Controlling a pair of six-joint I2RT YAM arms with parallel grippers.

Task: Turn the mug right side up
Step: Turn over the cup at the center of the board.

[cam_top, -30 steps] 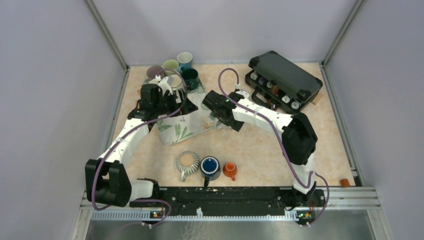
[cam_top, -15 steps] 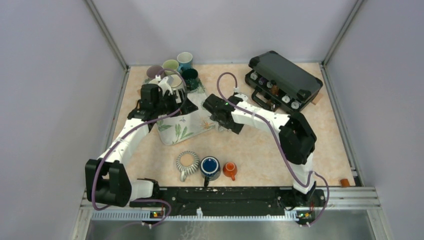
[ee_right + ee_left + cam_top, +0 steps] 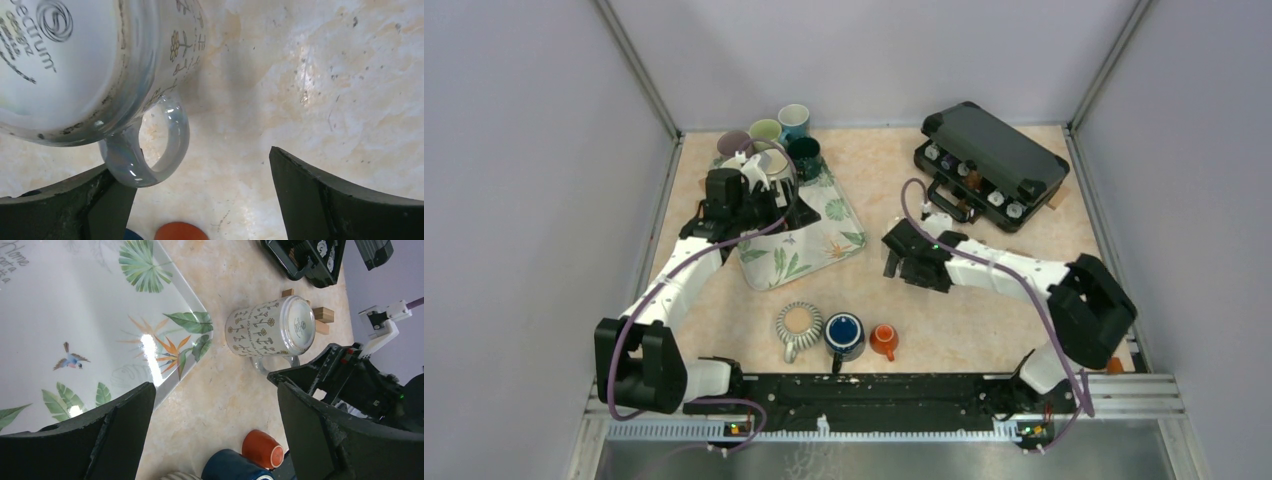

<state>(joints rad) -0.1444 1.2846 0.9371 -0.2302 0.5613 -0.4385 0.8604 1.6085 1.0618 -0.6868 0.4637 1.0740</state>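
My right gripper grabs the mug's handle near the mug's base next, leaving the handle's far end free for my left gripper.
The mug (image 3: 270, 327) is white with a flower print and a clear handle and stands upside down on the table, its printed base up, just right of the tray corner. In the right wrist view its base (image 3: 60, 60) fills the top left, and its handle (image 3: 150, 145) lies against my left finger. My right gripper (image 3: 200, 200) is open and empty, low over the table beside the mug; in the top view this gripper (image 3: 906, 262) hides the mug. My left gripper (image 3: 215, 435) is open and empty above the tray edge.
A leaf-print tray (image 3: 824, 235) lies left of centre. A striped mug (image 3: 798, 322), a blue mug (image 3: 844, 332) and an orange cup (image 3: 883, 340) stand near the front. Several mugs (image 3: 769, 135) stand at the back left. An open black case (image 3: 994, 160) is at the back right.
My right gripper has moved right and toward the near side, away from the tray's edge. The left arm has not moved.
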